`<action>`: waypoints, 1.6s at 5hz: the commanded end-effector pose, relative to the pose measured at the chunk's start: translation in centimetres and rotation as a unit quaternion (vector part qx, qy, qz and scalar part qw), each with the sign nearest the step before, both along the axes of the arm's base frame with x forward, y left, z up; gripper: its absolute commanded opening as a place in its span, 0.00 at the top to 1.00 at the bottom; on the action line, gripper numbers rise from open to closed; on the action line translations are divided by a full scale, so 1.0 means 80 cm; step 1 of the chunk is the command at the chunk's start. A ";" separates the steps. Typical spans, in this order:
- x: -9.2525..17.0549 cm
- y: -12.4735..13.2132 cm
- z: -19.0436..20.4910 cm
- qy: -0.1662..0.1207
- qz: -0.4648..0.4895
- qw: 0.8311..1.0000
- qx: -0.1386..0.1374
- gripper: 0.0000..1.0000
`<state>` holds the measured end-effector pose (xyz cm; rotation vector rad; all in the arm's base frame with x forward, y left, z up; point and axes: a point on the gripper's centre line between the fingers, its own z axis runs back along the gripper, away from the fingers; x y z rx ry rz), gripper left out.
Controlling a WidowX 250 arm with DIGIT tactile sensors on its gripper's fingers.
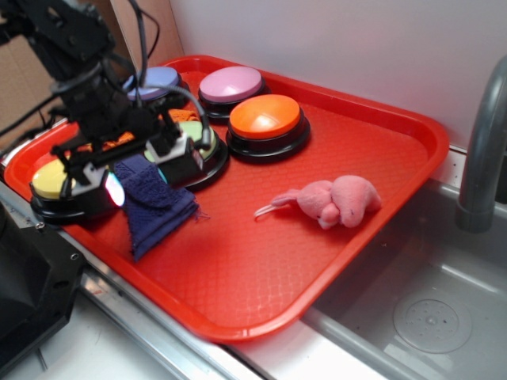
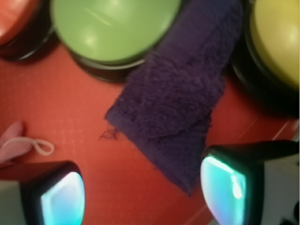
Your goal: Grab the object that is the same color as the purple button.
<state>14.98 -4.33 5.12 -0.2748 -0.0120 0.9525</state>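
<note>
The dark indigo terry cloth is the object that matches the purple button (image 1: 156, 79). To pick it out, my gripper will next grab the cloth by its hemmed end (image 1: 158, 229).
The object, a dark indigo terry cloth (image 1: 154, 202) (image 2: 176, 101), lies folded on the red tray (image 1: 261, 253) between the green button (image 2: 112, 28) and the yellow button (image 1: 57, 180) (image 2: 276, 44). My gripper (image 1: 150, 170) (image 2: 143, 197) hovers over the cloth, open, with its glowing teal fingertips (image 2: 63, 199) spread wide. One corner of the cloth reaches in between them near the right pad; nothing is held. The purple button (image 1: 156, 79), periwinkle-topped, stands at the tray's back left, partly hidden behind the arm.
A pinkish-lilac button (image 1: 230, 84) and an orange button (image 1: 265, 117) stand at the back. A pink plush toy (image 1: 333, 200) (image 2: 11, 143) lies near the tray's right edge, by the sink. An orange knitted cloth (image 1: 184, 116) peeks out behind the gripper. A metal sink (image 1: 428, 317) and faucet (image 1: 483, 150) are to the right.
</note>
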 end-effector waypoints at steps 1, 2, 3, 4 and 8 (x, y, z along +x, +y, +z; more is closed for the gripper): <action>0.012 -0.002 -0.035 0.017 0.007 1.000 -0.002 0.00; 0.017 -0.001 -0.038 0.007 -0.007 1.000 0.030 0.00; 0.021 -0.003 -0.036 -0.001 -0.031 0.998 0.053 1.00; 0.024 -0.008 -0.032 -0.007 -0.052 0.995 0.082 1.00; 0.039 -0.014 0.032 -0.048 -0.232 0.965 0.112 1.00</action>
